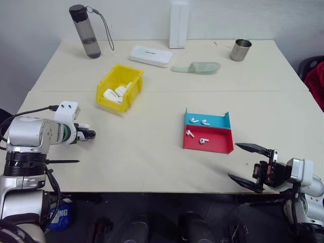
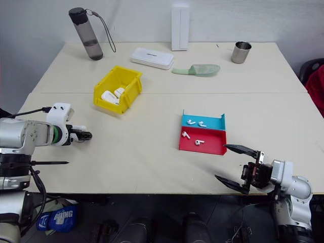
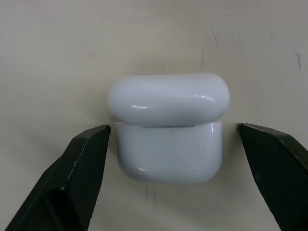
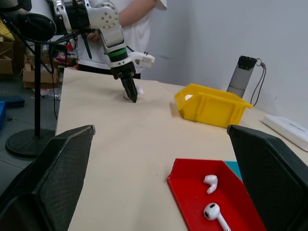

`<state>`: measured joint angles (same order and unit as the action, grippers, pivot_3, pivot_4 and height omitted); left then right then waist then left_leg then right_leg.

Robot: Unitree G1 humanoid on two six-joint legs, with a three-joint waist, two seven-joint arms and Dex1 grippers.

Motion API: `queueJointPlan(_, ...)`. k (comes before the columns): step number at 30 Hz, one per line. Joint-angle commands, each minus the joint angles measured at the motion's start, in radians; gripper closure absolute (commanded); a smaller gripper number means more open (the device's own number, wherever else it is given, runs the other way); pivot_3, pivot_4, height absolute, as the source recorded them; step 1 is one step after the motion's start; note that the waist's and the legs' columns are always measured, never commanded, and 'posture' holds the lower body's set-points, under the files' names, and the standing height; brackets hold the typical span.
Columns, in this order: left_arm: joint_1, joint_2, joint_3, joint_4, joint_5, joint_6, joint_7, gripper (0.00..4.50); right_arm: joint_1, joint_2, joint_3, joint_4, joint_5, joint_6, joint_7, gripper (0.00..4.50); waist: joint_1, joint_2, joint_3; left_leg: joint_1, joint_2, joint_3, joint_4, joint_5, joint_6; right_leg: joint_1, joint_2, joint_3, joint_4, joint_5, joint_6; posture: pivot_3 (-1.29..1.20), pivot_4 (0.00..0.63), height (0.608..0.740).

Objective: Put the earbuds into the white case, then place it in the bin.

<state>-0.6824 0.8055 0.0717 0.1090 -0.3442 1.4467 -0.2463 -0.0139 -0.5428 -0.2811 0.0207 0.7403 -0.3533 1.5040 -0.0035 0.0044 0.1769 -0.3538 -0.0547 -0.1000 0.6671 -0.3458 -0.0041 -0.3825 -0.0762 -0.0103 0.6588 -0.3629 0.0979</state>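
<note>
In the left wrist view my left gripper's fingers stand beside the white case's lower body, so closing now would catch the case and it is time to close.
The white case (image 3: 166,154) lies on the table with its lid (image 3: 168,98) wide open. My left gripper (image 3: 173,126) is open around it, one finger (image 3: 82,163) on each side, neither touching. In the head views the left gripper (image 1: 90,134) points down at the table's left side and hides the case. Several earbuds (image 1: 195,120) lie in a red-and-blue tray (image 1: 223,147) right of centre. The yellow bin (image 1: 134,83) stands at the back left with white cases (image 1: 115,93) inside. My right gripper (image 1: 235,161) hangs open and empty by the table's front right edge.
Along the table's far side stand a grey water bottle (image 1: 86,31), a flat white box (image 1: 151,55), an upright white box (image 1: 179,24), a green scoop (image 1: 200,67) and a metal cup (image 1: 241,49). A person (image 4: 139,14) stands beyond the table's left end.
</note>
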Motion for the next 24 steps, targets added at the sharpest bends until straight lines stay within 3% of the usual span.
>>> queueJointPlan(1,0.044,0.012,-0.015,-0.018,0.020,0.048,-0.010,0.07,0.001,-0.012,0.008,-0.100,-0.014,0.038,-0.061,0.00,0.001,0.000,0.000,0.000,0.000,0.000,0.000,0.000,0.000,0.000,0.000,0.000,0.000,0.000,0.000,0.00,0.150,0.740)
queueJointPlan(11,0.063,-0.013,-0.001,-0.024,0.047,0.031,-0.003,0.07,-0.022,-0.013,0.017,-0.154,-0.041,0.094,-0.123,0.00,0.001,0.001,0.000,0.000,0.000,0.000,0.000,0.000,0.000,0.000,0.000,0.000,0.000,0.000,0.000,0.00,0.150,0.740)
queueJointPlan(18,0.081,-0.029,0.032,-0.051,0.056,0.031,-0.001,1.74,-0.023,-0.014,0.014,-0.151,-0.046,0.101,-0.128,0.00,0.001,0.003,-0.002,0.001,0.000,0.000,0.000,0.000,-0.001,0.000,0.000,0.000,0.001,0.000,0.000,0.00,0.150,0.740)
queueJointPlan(22,0.098,-0.007,0.105,-0.118,0.026,0.008,-0.040,1.74,-0.015,-0.016,0.001,-0.133,-0.046,0.089,-0.115,0.00,-0.002,0.003,-0.002,0.001,0.000,0.000,0.000,0.001,-0.001,0.000,0.001,0.001,0.001,0.000,0.000,0.00,0.150,0.740)
queueJointPlan(24,0.126,0.010,0.166,-0.167,-0.007,-0.083,-0.106,1.74,-0.011,-0.019,-0.009,-0.115,-0.045,0.078,-0.104,0.00,-0.002,0.003,-0.002,0.000,0.000,0.000,-0.001,0.001,-0.001,-0.001,0.001,0.001,0.001,0.000,0.000,0.00,0.150,0.740)
